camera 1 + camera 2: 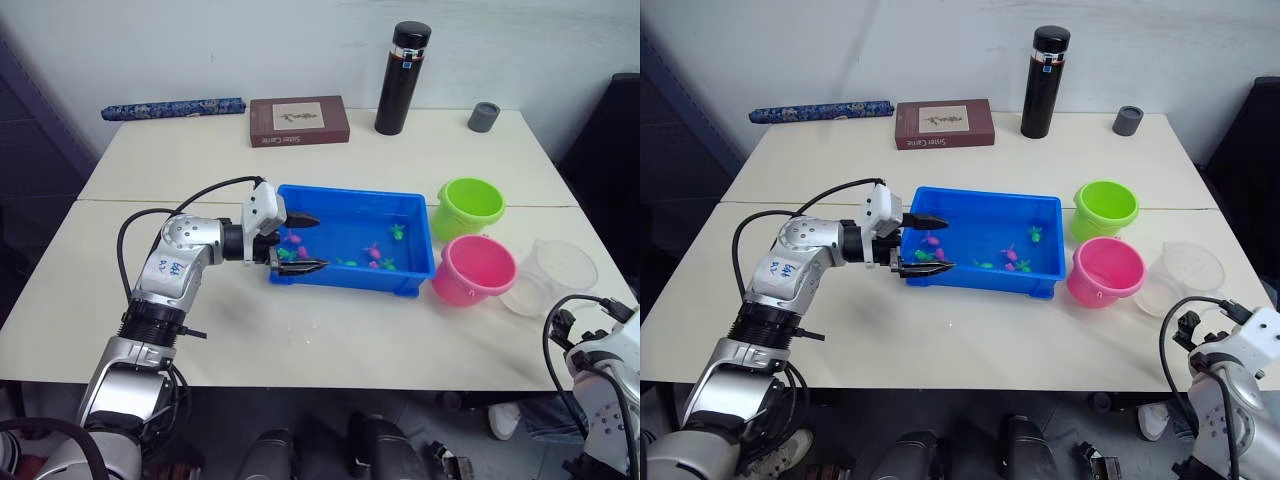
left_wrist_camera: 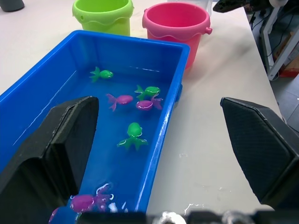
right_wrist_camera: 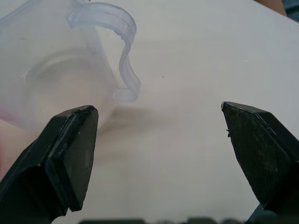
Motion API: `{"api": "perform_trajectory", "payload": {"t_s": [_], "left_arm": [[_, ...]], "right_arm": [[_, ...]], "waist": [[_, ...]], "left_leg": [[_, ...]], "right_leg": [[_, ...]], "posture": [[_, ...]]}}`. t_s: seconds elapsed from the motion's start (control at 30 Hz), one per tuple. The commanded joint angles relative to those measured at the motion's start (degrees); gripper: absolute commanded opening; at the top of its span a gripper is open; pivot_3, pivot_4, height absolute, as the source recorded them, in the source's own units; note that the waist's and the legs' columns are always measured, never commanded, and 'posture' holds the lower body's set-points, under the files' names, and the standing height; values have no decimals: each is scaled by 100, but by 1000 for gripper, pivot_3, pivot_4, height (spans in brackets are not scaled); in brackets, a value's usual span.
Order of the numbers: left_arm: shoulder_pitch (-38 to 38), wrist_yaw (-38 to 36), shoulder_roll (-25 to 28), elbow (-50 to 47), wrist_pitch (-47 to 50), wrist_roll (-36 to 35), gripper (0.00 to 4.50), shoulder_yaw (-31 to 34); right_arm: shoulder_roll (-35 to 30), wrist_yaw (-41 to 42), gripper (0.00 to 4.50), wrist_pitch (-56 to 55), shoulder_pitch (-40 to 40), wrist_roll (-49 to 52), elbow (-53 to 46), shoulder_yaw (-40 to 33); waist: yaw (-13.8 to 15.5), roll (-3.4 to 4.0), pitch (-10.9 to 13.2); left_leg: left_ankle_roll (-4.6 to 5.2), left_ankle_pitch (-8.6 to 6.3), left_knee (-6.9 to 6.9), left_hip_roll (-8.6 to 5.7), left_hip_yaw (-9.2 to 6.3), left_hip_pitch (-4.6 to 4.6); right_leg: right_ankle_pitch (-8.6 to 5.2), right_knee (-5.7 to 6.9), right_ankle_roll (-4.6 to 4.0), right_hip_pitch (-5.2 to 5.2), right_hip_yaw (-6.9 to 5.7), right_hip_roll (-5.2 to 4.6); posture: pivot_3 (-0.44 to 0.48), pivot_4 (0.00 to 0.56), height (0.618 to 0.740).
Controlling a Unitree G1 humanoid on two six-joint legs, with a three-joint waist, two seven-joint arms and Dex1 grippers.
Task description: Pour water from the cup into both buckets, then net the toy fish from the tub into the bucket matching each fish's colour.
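The clear cup has to pour water into both buckets, so my right gripper will reach it and grab its curved handle (image 3: 130,60).
The blue tub (image 1: 420,250) sits mid-table holding water and several pink and green toy fish (image 2: 134,136). My left gripper (image 1: 307,243) is open at the tub's left end. It straddles the near wall, with one finger over the water and the other outside over the table. To the tub's right stand the lime green bucket (image 1: 470,205) and, nearer, the pink bucket (image 1: 473,268). The clear cup (image 1: 556,272) rests upright on the table just right of the pink bucket. My right gripper (image 3: 156,109) is open close to the cup's handle (image 3: 125,56), holding nothing.
Along the table's far edge stand a black flask (image 1: 402,78), a brown book (image 1: 298,120), a small grey cup (image 1: 484,116) and a blue patterned roll (image 1: 172,108). Bare tabletop (image 1: 330,340) lies in front of the tub.
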Motion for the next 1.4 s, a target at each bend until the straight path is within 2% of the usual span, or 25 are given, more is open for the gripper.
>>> {"api": "perform_trajectory", "payload": {"t_s": [0.03,0.7,1.4], "left_arm": [[4,22,131,-277,15,-20,4500,180],[348,208,431,-945,417,-94,4500,320],[390,234,487,-1090,557,-59,4500,345]], "right_arm": [[-71,-47,4489,-287,-92,-94,80,-22],[-206,-187,4489,-1128,-775,-451,1086,139],[-186,-442,4489,-1981,-923,-768,1436,279]], "waist": [[-11,1,1],[-107,5,2],[-108,7,4]], "left_leg": [[0,0,0,0,0,0],[-2,1,-7,1,-1,0],[-4,2,-10,1,-1,1]], "right_leg": [[0,0,0,0,0,0],[0,-2,0,-2,0,-1],[0,-3,0,-2,1,-2]], "posture": [[0,150,740],[0,150,740],[0,150,740]]}}
